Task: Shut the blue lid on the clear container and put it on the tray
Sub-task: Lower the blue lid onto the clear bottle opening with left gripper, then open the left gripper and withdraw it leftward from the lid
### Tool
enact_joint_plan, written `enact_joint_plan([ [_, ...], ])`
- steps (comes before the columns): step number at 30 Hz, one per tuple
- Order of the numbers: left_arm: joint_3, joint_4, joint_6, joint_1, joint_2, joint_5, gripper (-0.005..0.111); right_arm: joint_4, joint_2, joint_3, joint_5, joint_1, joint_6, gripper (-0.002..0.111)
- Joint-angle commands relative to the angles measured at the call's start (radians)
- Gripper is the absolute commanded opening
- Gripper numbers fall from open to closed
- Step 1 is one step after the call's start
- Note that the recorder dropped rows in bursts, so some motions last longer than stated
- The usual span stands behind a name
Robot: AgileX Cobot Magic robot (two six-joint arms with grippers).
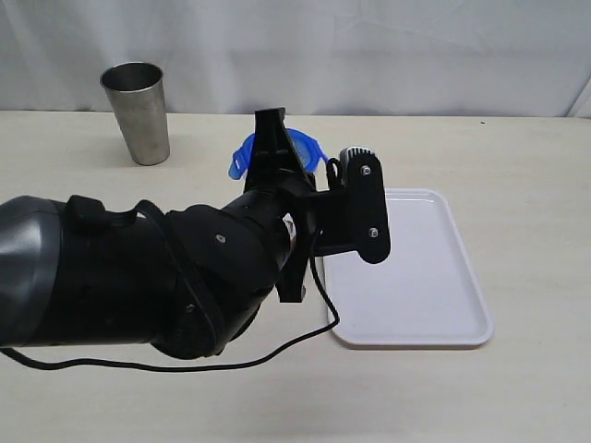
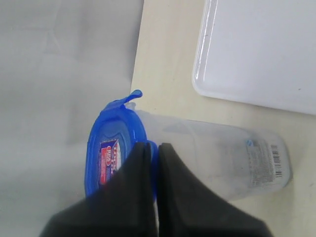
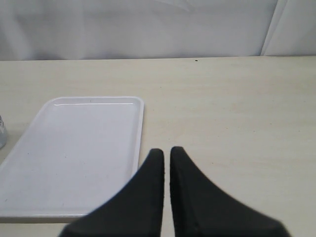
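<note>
The blue lid's rim (image 2: 138, 124) lies flush against the clear container's opening and the lid would remain seated, so now it is time for my left gripper to release the blue flap at the rim.
The blue lid (image 2: 111, 143) with its red-and-white sticker sits on top of the clear container (image 2: 222, 158), whose barcode label (image 2: 274, 160) is near the base. One side flap (image 2: 131, 96) sticks out, unlatched. My left gripper (image 2: 154, 144) is shut on another blue flap at the lid's rim. In the exterior view the left gripper (image 1: 271, 120) stands over the lid (image 1: 305, 148), and the arm hides the container. The white tray (image 1: 416, 268) lies just right of it. My right gripper (image 3: 166, 149) is shut on nothing, above the table beside the tray (image 3: 74, 148).
A grey steel tumbler (image 1: 138, 111) stands at the back left of the table. The left arm's black cable (image 1: 314, 323) loops down over the table by the tray's near left corner. A white curtain backs the table.
</note>
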Motion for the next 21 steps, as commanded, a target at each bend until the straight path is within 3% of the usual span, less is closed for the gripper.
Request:
enact_joint_plan([
  [1,0.003,-0.016,-0.003,-0.009,-0.006,0.003,0.0,0.001,-0.004,0.002,0.001,-0.001,0.0,0.005],
  [14,0.003,-0.027,-0.003,-0.009,-0.006,0.005,0.001,0.001,-0.004,0.002,0.001,-0.001,0.0,0.005],
  [17,0.003,-0.031,-0.003,-0.009,-0.006,0.012,0.011,0.001,-0.004,0.002,0.001,-0.001,0.0,0.005],
  [21,0.003,-0.031,-0.003,-0.009,-0.006,0.023,0.032,0.001,-0.004,0.002,0.001,-0.001,0.0,0.005],
])
